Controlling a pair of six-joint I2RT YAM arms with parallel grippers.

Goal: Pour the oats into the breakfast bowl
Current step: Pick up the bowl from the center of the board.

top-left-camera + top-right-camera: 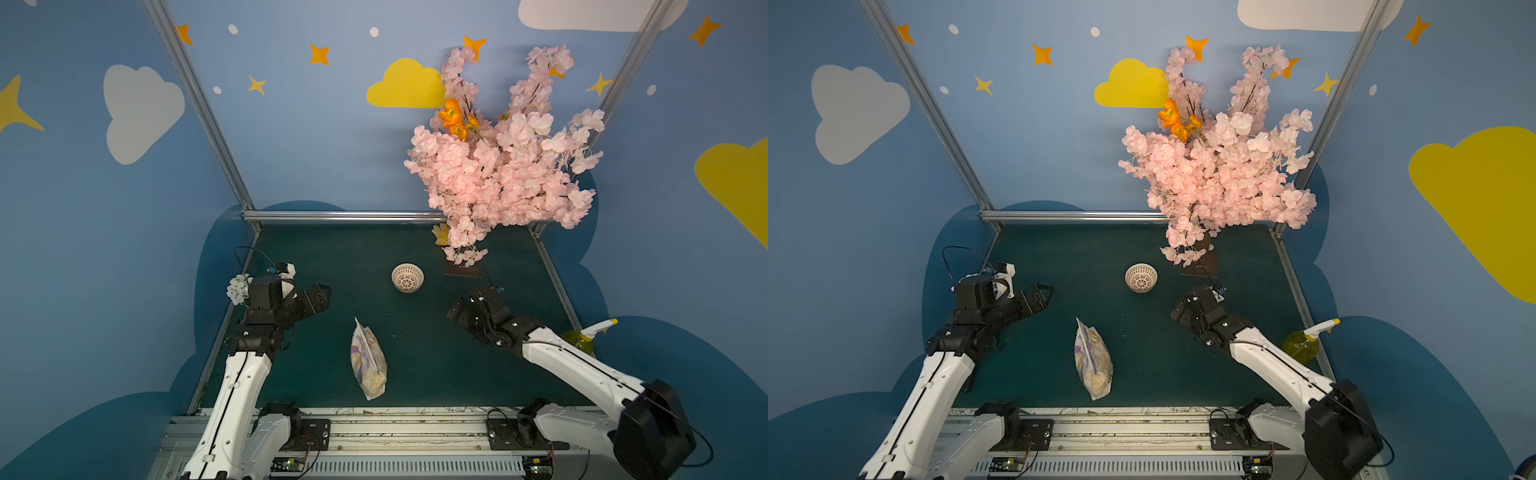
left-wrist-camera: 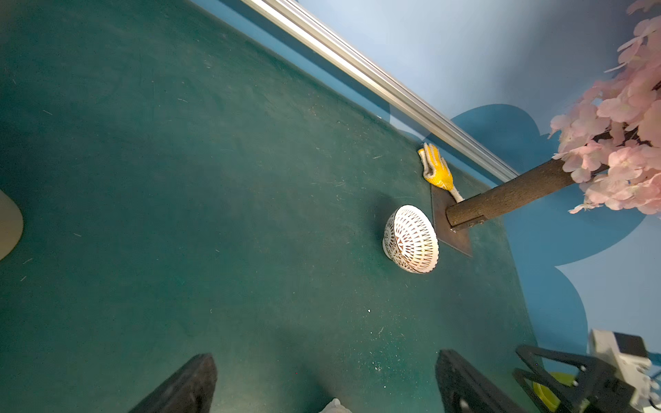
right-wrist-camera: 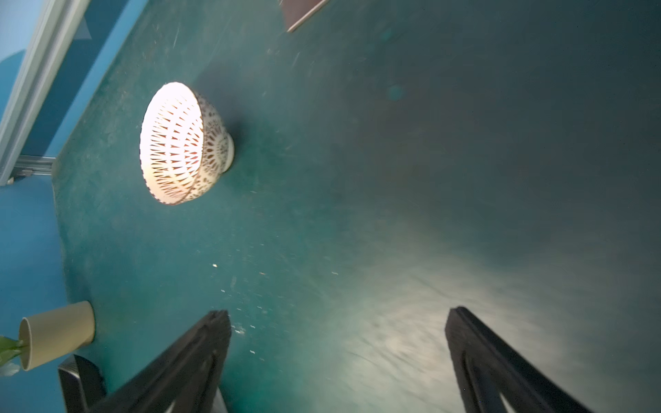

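Next, my right gripper pinches the breakfast bowl (image 1: 407, 278) by its nearest rim side and keeps it upright, to set it open beside the oats.
The oats sit in a crinkly clear bag (image 1: 369, 361) (image 1: 1093, 359) that lies flat on the green mat near the front edge, between my two arms. The breakfast bowl (image 1: 407, 278) (image 1: 1141, 277) (image 2: 411, 239) (image 3: 182, 143), cream-white with lattice sides, stands upright and empty farther back, right of centre. My left gripper (image 1: 325, 296) (image 1: 1045, 296) (image 2: 325, 357) hovers open behind and left of the bag, with nothing between its fingers. My right gripper (image 1: 454, 311) (image 1: 1177, 311) (image 3: 339, 313) is open too, right of the bag and in front of the bowl.
A pink blossom tree (image 1: 498, 166) on a dark base plate (image 1: 463, 271) stands at the back right, a yellow glove (image 1: 440, 235) (image 2: 438, 171) behind it. A yellow spray bottle (image 1: 584, 336) stands at the right edge, a beige pot (image 3: 57, 332) with white flowers (image 1: 239, 289) at the left edge.
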